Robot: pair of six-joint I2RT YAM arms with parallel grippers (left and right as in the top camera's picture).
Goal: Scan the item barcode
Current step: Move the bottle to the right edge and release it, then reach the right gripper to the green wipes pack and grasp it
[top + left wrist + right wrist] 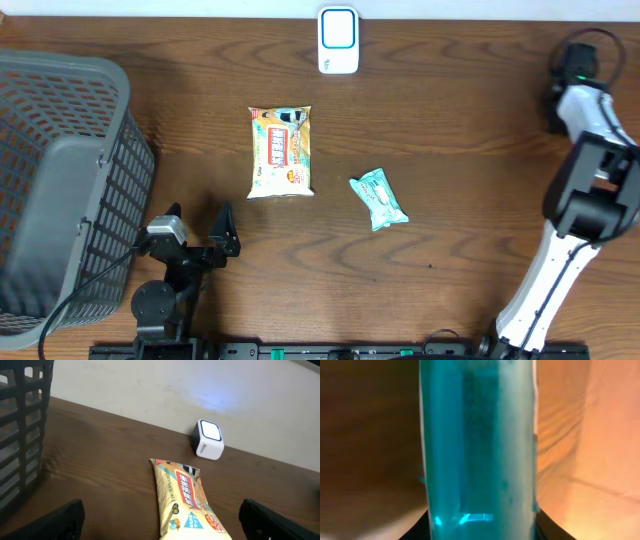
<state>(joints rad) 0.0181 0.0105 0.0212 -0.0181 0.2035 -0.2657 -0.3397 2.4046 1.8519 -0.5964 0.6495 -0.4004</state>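
My right gripper is above the bare table with the teal item. The item would fall short if I opened now, so it is too early to release, and I should first move about 7 cm to the right and about 7 cm back toward my base.
The white scanner (338, 40) (209, 440) with a blue-lit face stands at the table's back edge. A yellow snack bag (281, 150) (187, 500) lies flat in the middle, with a small teal packet (379, 199) to its right. My left gripper (198, 215) (162, 527) is open near the front left; the bag's near end lies ahead between its wide-spread fingers, untouched. My right gripper (556, 105) (482, 530) is at the far right back. A blurred teal item (480, 445) stands upright and fills the gap between its dark fingers.
A grey mesh basket (60, 190) (22, 425) takes up the left side of the table, close beside my left arm. The pale wall runs along the back behind the scanner.
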